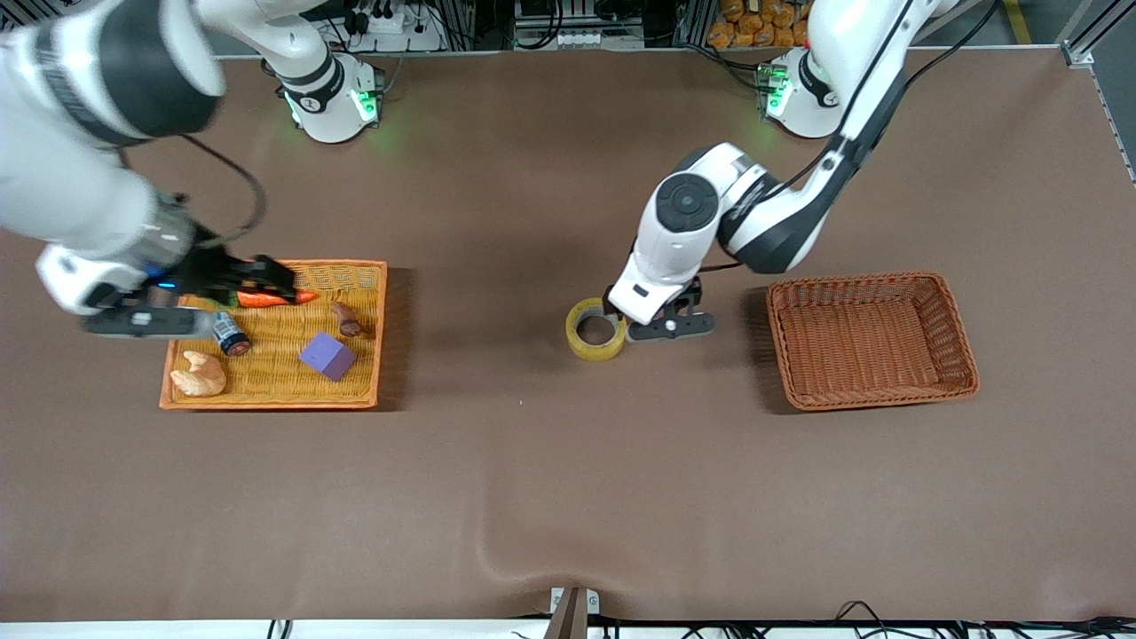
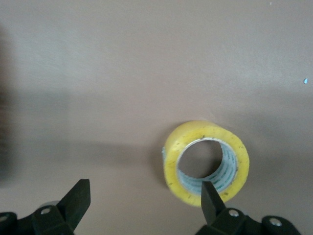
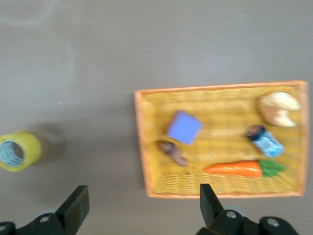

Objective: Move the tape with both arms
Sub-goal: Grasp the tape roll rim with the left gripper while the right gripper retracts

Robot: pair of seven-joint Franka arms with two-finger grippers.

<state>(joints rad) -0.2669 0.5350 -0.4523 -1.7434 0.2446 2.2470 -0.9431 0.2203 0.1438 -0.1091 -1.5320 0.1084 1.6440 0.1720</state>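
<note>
The tape should go into the brown wicker basket, so my left gripper should next grab the tape by its rim (image 1: 619, 339).
The tape (image 1: 595, 330), a yellowish roll with a grey-white core, lies flat on the brown table near its middle. My left gripper (image 1: 619, 318) is low over it, at the rim on the side of the left arm's end. In the left wrist view the gripper (image 2: 144, 198) is open, with one fingertip (image 2: 210, 195) over the roll's rim (image 2: 205, 161) and the other over bare table. My right gripper (image 1: 266, 277) hangs open and empty over the orange tray's edge nearest the robot bases. The right wrist view shows its open gripper (image 3: 142, 203) and the tape (image 3: 17, 151) farther off.
The orange tray (image 1: 271, 402) toward the right arm's end holds a carrot (image 1: 275, 298), a purple block (image 1: 327, 356), a small bottle (image 1: 231, 335), a brown piece (image 1: 346, 319) and a tan piece (image 1: 200, 374). An empty brown wicker basket (image 1: 887, 397) stands toward the left arm's end.
</note>
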